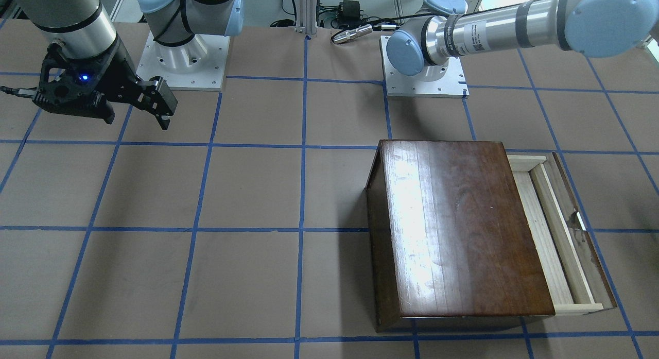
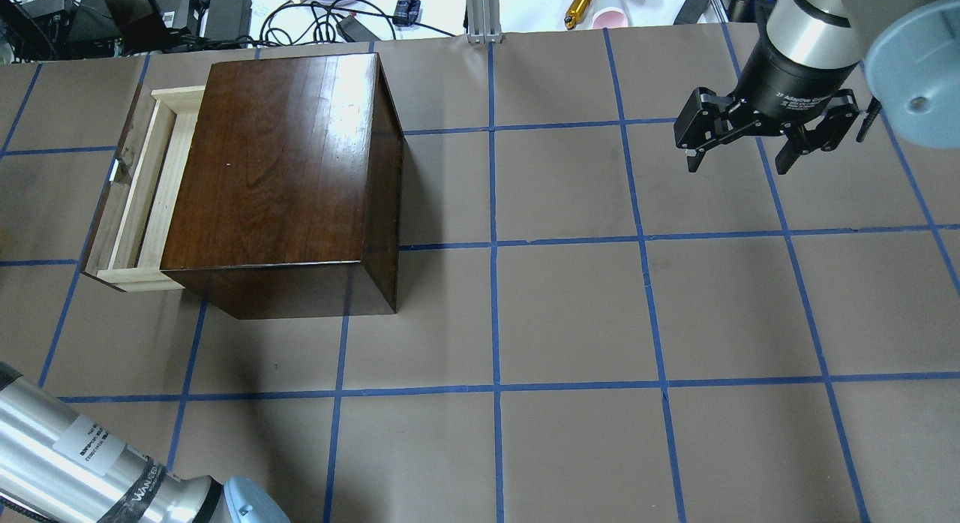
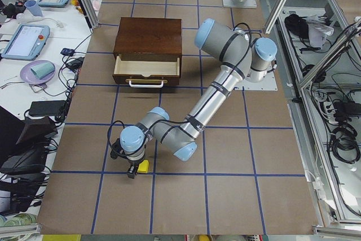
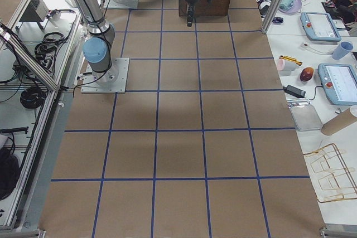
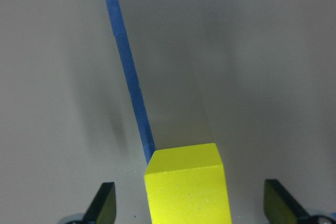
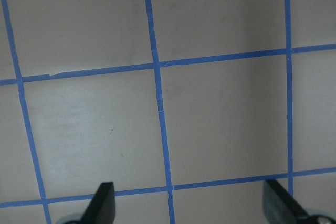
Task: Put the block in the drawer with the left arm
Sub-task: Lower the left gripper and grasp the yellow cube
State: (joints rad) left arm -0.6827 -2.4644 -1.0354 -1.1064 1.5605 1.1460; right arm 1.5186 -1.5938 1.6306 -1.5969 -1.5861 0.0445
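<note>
I will place the small yellow block in the drawer [image 1: 556, 229] next, so I will grip the block by its opposite sides with my left gripper.
The yellow block [image 5: 188, 187] sits on the brown table paper beside a blue tape line. It stands between the fingertips [image 5: 104, 203] of my left gripper [image 5: 191, 205], which is open with a gap on each side of the block. In the exterior left view the left gripper [image 3: 131, 167] is low over the block [image 3: 143, 166], far from the box. The drawer [image 2: 142, 196] is pulled partly out of the dark brown box [image 2: 281, 170] and looks empty; it also shows in the front view [image 1: 540, 230]. My right gripper [image 2: 739, 161] is open and empty above the table.
The left arm's forearm [image 2: 75, 455] crosses the near left corner of the overhead view. Cables, a pink cup [image 2: 609, 16] and gear lie beyond the table's far edge. Blue tape lines grid the table.
</note>
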